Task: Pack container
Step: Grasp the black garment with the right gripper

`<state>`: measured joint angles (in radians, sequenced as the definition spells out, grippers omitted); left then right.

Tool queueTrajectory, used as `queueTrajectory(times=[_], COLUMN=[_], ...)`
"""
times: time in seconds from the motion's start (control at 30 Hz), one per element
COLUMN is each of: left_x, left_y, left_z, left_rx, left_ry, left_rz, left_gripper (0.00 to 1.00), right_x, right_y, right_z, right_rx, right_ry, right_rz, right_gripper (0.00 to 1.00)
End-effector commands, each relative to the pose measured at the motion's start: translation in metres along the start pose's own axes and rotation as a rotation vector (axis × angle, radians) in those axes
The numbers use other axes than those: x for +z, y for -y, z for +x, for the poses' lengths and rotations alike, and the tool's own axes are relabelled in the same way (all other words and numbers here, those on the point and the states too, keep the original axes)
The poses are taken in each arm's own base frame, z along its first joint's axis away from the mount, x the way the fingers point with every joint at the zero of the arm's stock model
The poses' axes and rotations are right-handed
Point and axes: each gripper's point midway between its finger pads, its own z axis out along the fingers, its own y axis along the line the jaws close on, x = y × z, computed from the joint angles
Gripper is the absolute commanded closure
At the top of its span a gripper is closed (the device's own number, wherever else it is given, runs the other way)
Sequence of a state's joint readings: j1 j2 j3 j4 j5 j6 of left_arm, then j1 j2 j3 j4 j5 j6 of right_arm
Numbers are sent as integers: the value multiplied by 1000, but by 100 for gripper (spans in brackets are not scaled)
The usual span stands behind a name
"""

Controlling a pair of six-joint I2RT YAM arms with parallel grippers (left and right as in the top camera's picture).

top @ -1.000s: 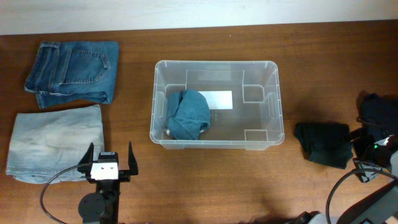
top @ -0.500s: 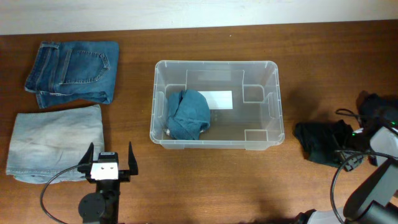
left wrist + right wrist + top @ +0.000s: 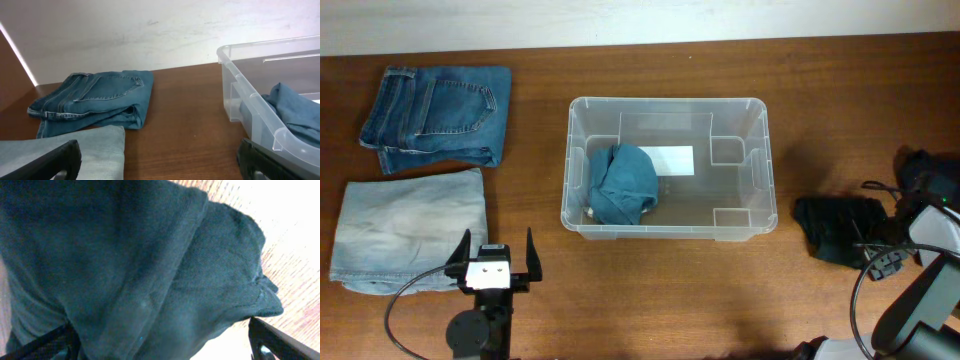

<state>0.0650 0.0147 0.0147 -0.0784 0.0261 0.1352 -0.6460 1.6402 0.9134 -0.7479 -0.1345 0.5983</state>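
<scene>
I will pack the folded dark garment (image 3: 835,230) beside the blue garment. My right gripper will next grab it across its layers at the garment's edge farthest from the container.
The clear container (image 3: 666,101) stands mid-table with a crumpled blue garment (image 3: 623,184) in its left half; the left wrist view shows its near wall (image 3: 250,100). To its right lies a folded dark garment (image 3: 835,230). My right gripper (image 3: 876,240) is at that garment's right edge. In the right wrist view the dark cloth (image 3: 125,265) fills the frame, and the gripper (image 3: 160,347) is open with its fingers either side of the cloth. My left gripper (image 3: 491,258) stands open and empty near the front edge, partly over the right side of the pale jeans.
Folded dark-blue jeans (image 3: 438,115) lie at the back left, pale folded jeans (image 3: 410,230) in front of them, just left of my left gripper. Another dark garment (image 3: 928,175) sits at the far right edge. Cables trail from both arms.
My right arm has swung left from the table's right edge onto the dark garment. The left arm has not moved.
</scene>
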Motion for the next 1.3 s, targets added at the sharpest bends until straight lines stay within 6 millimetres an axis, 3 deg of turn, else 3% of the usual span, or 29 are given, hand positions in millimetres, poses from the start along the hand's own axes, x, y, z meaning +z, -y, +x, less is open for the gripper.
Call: queueTrajectory(times=[0.0,0.2,0.57,0.77,1.03,1.13,1.27], left_x=[0,0,0,0,0,0,0], left_y=[0,0,0,0,0,0,0], left_z=[1,1,1,1,1,1,1], left_rx=[13,13,13,13,13,13,13], left_ry=[1,1,1,1,1,1,1], left_rz=[0,0,0,0,0,0,0], left_gripper=[1,0,1,1,1,1,1], right_x=[9,15,17,34,54,53,49], right_y=[10,8,-12,-8,-7,-15,-37], right_z=[4,2,-7,-5,-6,-9,-10], right_rx=[10,7,-4,2,5,-14,-53], right_ry=[5,26,45,11,-13,-8,-17], right_rz=[37,17,-83,-59,-52,-91,-200], right_gripper=[2,2,1,15,41,47,64])
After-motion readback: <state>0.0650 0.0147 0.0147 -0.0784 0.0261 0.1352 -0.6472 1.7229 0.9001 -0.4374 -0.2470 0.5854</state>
